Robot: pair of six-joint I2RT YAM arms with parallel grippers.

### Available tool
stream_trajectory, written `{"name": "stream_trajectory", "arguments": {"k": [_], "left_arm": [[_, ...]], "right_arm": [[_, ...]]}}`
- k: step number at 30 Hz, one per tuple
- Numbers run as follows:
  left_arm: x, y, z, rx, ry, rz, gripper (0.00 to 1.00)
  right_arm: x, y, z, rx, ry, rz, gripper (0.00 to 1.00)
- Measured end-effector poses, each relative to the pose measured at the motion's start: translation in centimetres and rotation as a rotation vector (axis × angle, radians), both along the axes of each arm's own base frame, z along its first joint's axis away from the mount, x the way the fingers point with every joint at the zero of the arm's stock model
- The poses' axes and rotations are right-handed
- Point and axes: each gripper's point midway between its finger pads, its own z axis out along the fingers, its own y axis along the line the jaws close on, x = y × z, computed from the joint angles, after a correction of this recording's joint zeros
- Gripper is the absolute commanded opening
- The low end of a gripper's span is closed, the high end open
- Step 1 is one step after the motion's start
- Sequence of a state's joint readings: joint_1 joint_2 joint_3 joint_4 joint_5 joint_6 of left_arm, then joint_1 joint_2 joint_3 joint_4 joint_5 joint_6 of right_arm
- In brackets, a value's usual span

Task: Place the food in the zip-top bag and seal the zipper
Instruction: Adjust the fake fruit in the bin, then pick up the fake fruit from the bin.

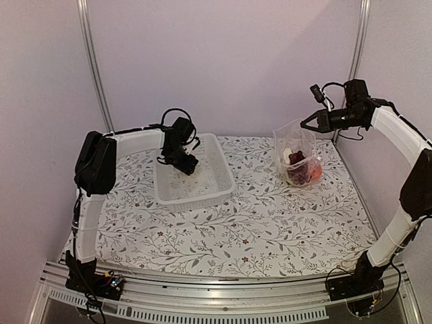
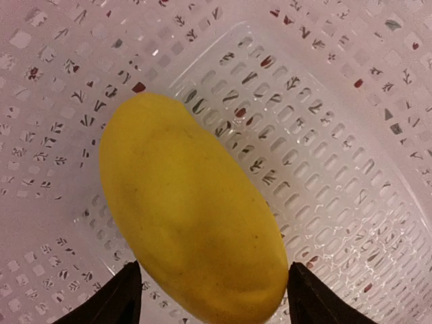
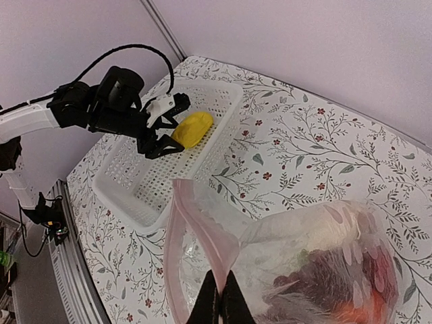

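Observation:
The left gripper grabs the yellow fake fruit across its sides around the fruit's middle next. The fruit's far end stays free to enter the zip-top bag's opening.
A yellow mango lies on the floor of the white slotted basket. My left gripper is down in the basket, open, with one black finger on each side of the mango's near end. My right gripper is shut on the pinkish zipper strip of the zip-top bag and holds that edge up, so the mouth gapes toward the basket. Inside the bag are dark red grapes, an orange piece of food and a white cauliflower.
The basket stands at the back left of the floral tablecloth, and the bag rests at the back right near the wall. A metal rail runs along the near edge between the arm bases.

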State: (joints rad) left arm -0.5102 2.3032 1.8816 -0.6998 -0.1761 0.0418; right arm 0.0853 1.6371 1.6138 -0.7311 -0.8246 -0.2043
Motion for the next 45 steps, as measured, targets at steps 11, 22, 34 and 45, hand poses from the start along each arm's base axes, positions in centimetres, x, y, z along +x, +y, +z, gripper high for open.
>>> {"name": "stream_trajectory", "arguments": {"k": [11,22,34,45], "left_arm": [[0.5,0.0,3.8,-0.106,-0.016,0.207,0.81],[2.7,1.1,4.5,-0.226,-0.022,0.380,0.80],[2.8,2.8,1.7,-0.109,-0.004,0.422,0.74],[0.8,3.7,-2.3,0.001,0.110,0.419,0.64]], "right_arm": [[-0.1,0.3,-0.2,0.001,-0.003,0.007,0.00],[-0.8,0.2,-0.1,0.000,-0.008,0.005,0.00],[-1.0,0.2,-0.2,0.000,-0.008,0.006,0.00],[-1.0,0.3,-0.2,0.001,-0.009,0.008,0.00]]}}
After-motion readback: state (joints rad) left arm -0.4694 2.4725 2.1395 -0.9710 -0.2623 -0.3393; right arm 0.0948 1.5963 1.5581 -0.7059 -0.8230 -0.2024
